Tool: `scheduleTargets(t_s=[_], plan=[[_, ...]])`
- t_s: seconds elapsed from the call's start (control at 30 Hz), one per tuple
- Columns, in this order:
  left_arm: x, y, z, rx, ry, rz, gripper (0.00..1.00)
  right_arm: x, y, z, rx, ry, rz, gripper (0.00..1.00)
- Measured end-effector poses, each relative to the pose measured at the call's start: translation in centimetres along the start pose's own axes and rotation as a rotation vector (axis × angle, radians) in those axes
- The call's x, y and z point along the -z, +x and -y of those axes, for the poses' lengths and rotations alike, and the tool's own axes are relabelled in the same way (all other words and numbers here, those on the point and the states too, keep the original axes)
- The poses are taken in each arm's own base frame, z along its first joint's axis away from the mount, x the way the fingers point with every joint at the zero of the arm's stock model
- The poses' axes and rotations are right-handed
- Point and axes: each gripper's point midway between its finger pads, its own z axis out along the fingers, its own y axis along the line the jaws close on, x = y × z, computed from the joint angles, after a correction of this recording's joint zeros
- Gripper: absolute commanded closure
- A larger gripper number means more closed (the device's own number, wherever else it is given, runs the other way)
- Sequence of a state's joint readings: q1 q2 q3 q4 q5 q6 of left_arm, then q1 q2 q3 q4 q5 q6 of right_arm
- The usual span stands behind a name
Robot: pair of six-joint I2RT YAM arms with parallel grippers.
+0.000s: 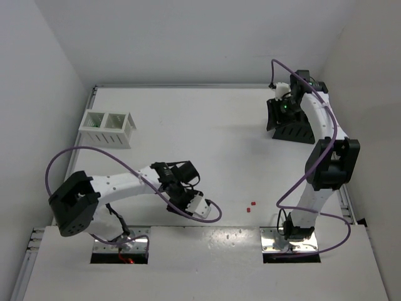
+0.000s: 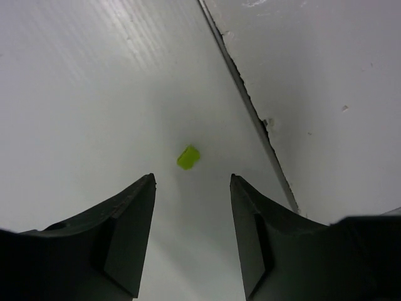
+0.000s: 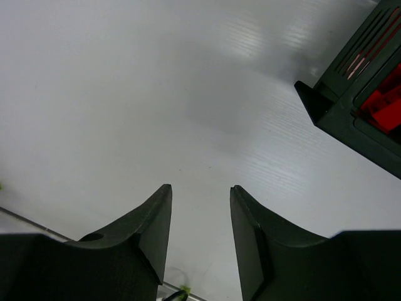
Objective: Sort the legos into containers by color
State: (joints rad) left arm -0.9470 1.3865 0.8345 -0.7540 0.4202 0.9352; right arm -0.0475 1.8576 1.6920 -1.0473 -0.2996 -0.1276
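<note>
My left gripper picks up the small yellow-green brick [image 2: 188,157] by its two opposite sides next, since it belongs with the other yellow-green bricks in the white bin.
A small yellow-green lego [image 2: 188,157] lies on the white table just beyond the tips of my left gripper [image 2: 192,179], which is open, empty and low over the table near the front edge [image 1: 198,204]. Two tiny red legos [image 1: 252,205] lie to its right. My right gripper [image 3: 200,188] is open and empty, hovering above the table beside the black bin [image 3: 360,106], which holds red bricks [image 3: 382,103]. In the top view the right gripper [image 1: 283,108] is just left of the black bin [image 1: 293,130] at the back right. The white slatted bin [image 1: 108,127] stands at the back left.
The table's front edge seam [image 2: 250,110] runs diagonally just right of the yellow-green lego. White walls enclose the table at the back and both sides. Purple cables loop off both arms.
</note>
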Motion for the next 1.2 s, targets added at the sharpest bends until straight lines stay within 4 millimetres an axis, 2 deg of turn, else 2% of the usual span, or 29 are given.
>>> scheduleTargets(t_s=[0.17,0.33,0.63,1.07,1.2], plan=[[-2.8,1.2,0.6,-0.007,0.053,-0.057,0.44,-0.2,0.2,0.0,0.005,0.008,-0.009,0.57],[-4.1,2.1,0.2,-0.006,0.06,-0.09,0.51,-0.3,0.5,0.0,0.009,0.015,-0.02,0.56],[-4.4,1.8,-1.3,-0.038,0.012,-0.081,0.65,-0.5,0.8,0.2,0.012,0.026,-0.031,0.56],[-4.5,1.7,-1.8,-0.054,-0.006,-0.079,0.87,-0.5,0.9,0.3,0.015,0.027,-0.034,0.56],[-3.9,2.1,-2.3,-0.031,-0.024,-0.098,0.95,-0.5,0.9,0.3,0.018,0.027,-0.035,0.56]])
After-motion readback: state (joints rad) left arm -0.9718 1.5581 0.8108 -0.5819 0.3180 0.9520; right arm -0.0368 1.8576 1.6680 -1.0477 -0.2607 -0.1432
